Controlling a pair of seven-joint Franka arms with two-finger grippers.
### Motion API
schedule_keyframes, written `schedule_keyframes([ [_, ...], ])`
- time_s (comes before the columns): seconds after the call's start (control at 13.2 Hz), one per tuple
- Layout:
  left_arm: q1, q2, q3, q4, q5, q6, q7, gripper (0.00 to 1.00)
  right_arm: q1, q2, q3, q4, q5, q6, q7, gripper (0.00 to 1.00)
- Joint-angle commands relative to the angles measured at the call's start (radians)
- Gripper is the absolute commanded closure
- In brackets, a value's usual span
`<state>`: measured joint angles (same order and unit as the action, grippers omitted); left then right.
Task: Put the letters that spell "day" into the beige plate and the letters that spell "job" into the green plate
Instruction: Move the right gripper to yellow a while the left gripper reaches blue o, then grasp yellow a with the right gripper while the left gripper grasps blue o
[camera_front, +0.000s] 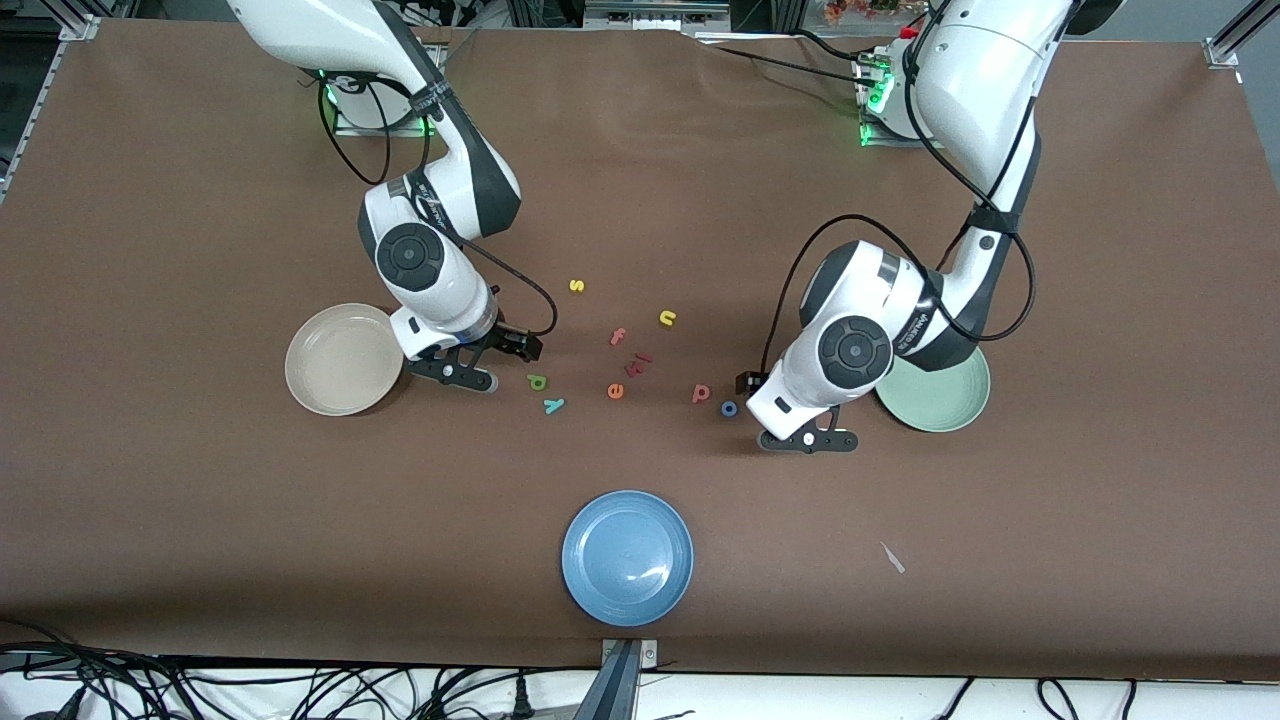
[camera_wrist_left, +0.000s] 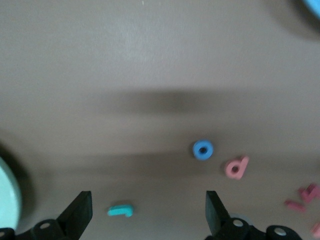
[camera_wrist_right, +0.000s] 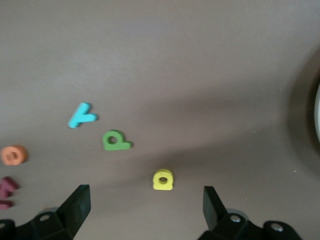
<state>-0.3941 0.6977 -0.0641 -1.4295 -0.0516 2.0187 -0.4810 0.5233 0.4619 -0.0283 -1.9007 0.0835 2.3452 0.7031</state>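
Observation:
My left gripper is going to pick up the blue o next. This will put a letter of "job" into the green plate (camera_wrist_left: 7, 196).
The beige plate (camera_front: 343, 373) lies toward the right arm's end, with my right gripper (camera_front: 462, 373) open low beside it. In the right wrist view the yellow a (camera_wrist_right: 163, 180) lies just ahead of the open right gripper (camera_wrist_right: 145, 207), with the green d (camera_wrist_right: 116, 141) and teal y (camera_wrist_right: 81, 115) past it. The green plate (camera_front: 935, 390) lies toward the left arm's end, partly under the left arm. My left gripper (camera_front: 808, 442) hangs open low beside it. The teal j (camera_wrist_left: 120, 210) lies between its fingers (camera_wrist_left: 80, 215). The blue o (camera_front: 729, 408) and salmon b (camera_front: 701, 393) lie close by.
A blue plate (camera_front: 627, 557) sits nearest the front camera. Other letters lie mid-table: a yellow s (camera_front: 576, 286), a yellow n (camera_front: 668, 318), a salmon f (camera_front: 618, 337), an orange e (camera_front: 616, 391) and maroon pieces (camera_front: 637, 363). A white scrap (camera_front: 892, 557) lies toward the left arm's end.

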Motion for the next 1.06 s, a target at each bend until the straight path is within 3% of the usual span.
schedule_keyframes([
  [0.0, -0.031, 0.029, 0.010, 0.018, -0.014, 0.077, -0.129, 0.00, -0.002, -0.020, 0.002, -0.102, 0.016, 0.124, 0.009, 0.00],
  [0.23, -0.063, 0.051, 0.010, 0.020, -0.013, 0.094, -0.316, 0.00, 0.003, 0.020, 0.004, -0.115, 0.016, 0.180, 0.004, 0.00],
  [0.3, -0.068, 0.058, 0.010, 0.020, -0.013, 0.094, -0.387, 0.06, 0.003, 0.020, 0.004, -0.117, 0.016, 0.175, -0.005, 0.00],
  [0.53, -0.077, 0.112, 0.010, 0.027, -0.016, 0.094, -0.521, 0.41, 0.020, 0.041, 0.002, -0.113, 0.007, 0.143, -0.033, 0.00],
  [0.84, -0.074, 0.155, 0.012, 0.032, -0.054, 0.190, -0.522, 0.43, 0.023, 0.057, 0.002, -0.112, 0.007, 0.144, -0.083, 0.01],
  [0.99, -0.075, 0.164, 0.010, 0.032, -0.073, 0.206, -0.518, 0.43, 0.023, 0.064, 0.002, -0.112, 0.007, 0.144, -0.090, 0.06],
])
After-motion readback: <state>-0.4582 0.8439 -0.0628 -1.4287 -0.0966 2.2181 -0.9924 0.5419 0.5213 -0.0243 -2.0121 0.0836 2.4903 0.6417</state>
